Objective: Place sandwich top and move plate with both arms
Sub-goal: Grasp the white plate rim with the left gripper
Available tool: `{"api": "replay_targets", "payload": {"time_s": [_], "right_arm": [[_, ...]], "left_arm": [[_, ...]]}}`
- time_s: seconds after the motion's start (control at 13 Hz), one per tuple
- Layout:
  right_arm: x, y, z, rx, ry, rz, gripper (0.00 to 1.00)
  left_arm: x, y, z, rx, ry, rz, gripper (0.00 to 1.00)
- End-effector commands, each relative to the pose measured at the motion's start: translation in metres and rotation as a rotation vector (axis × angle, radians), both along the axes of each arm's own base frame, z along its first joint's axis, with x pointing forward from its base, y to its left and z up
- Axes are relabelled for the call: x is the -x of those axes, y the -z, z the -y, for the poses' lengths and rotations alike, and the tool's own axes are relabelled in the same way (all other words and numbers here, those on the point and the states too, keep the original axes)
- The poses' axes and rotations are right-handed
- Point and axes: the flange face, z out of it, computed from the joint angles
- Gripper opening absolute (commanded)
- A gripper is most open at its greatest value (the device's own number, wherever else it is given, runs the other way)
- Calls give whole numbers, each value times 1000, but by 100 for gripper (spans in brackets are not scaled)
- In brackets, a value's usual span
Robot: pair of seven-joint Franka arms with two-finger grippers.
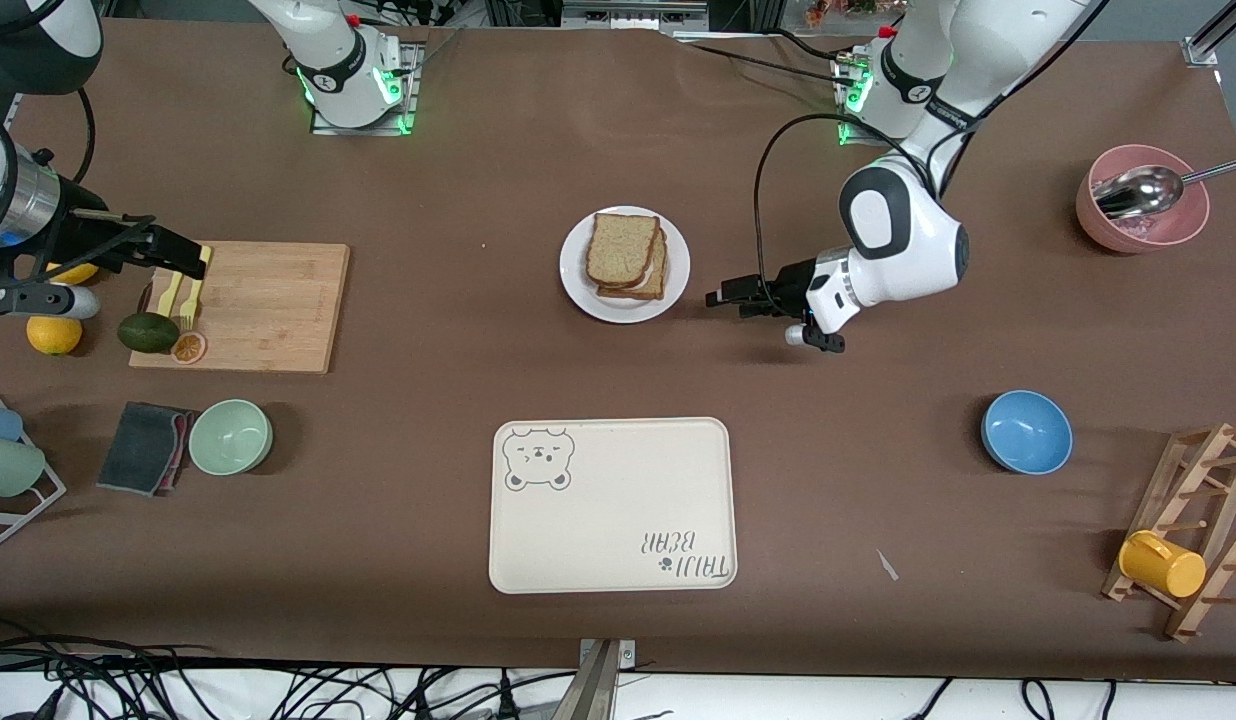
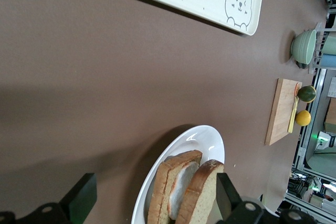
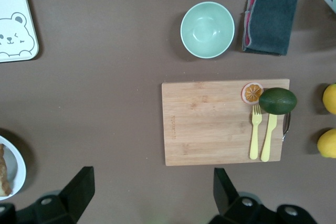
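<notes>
My left gripper is going to take the white plate by its rim next, so that I can move the sandwich onto the cream bear-print tray.
The white plate sits mid-table with a stacked sandwich on it. The sandwich top, a plain brown slice, lies on the stack over a white egg layer. My left gripper is open and empty, low beside the plate toward the left arm's end. In the left wrist view the plate and the top slice lie just ahead of that gripper, between its open fingers. My right gripper is open and empty, high over the wooden cutting board. The right wrist view shows this gripper and the plate's edge.
The cream bear-print tray lies nearer the camera than the plate. The board carries an avocado, yellow cutlery and an orange slice. A green bowl, a grey cloth, a blue bowl, a pink bowl with a spoon and a mug rack stand around.
</notes>
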Motion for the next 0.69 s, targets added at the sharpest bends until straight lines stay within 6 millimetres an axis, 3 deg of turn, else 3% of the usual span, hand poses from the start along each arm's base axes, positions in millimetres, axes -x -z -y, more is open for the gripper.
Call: {"api": "replay_targets", "payload": {"time_s": [0.0,0.15,0.38,0.46,0.61], "right_arm": [[6,-11,-13,28,-40,2,100],[4,-8,-6,31,-27,-3,100],[2,-6,-23,26,-44,9,100],[-1,-4,-11,26,-21,14,100],[-2,-2,-5,27,-20,15,99]], "left_arm": [[33,16,13,31,-2,85,100],[53,28,22,32,-2,110,100],[80,47,40,17,4,128,100],[90,55,45,7,-9,134,100],[104,73,46,4,-21,163,97]]}}
